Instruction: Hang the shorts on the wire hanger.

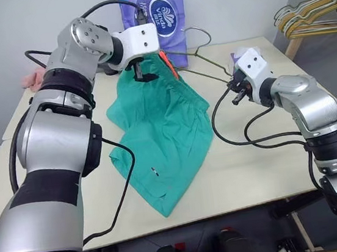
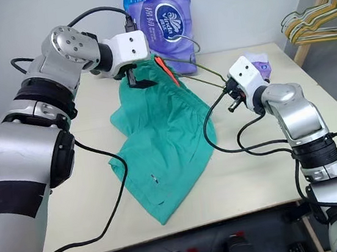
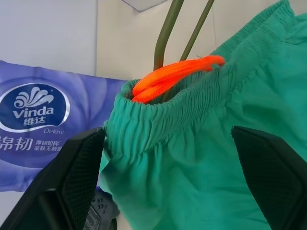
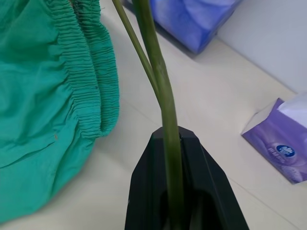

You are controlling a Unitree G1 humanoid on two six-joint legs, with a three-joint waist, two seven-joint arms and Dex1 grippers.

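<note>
The left gripper should next grab the gathered waistband (image 3: 144,122), which stands up around the hanger's end while the legs lie flat on the table. Then it can hang the shorts.
The teal-green shorts (image 1: 163,133) lie on the table with their legs toward me and the waistband end raised at the back. The orange drawstring (image 3: 172,76) sticks out of the waist opening. The wire hanger (image 1: 204,66) slants above the table, its far end running into the waist opening and its hook (image 1: 197,33) pointing back. My right gripper (image 1: 236,90) is shut on the hanger's wire (image 4: 165,96), to the right of the shorts. My left gripper (image 1: 141,73) is open at the waistband, its fingers (image 3: 72,182) spread on either side of the gathered cloth.
A purple tissue pack (image 1: 157,10) stands against the back wall behind the shorts. A small purple tissue box (image 4: 283,143) sits behind my right gripper. A bunch of pale hangers (image 1: 308,13) hangs at the far right. A pink cloth (image 1: 33,78) lies at the back left.
</note>
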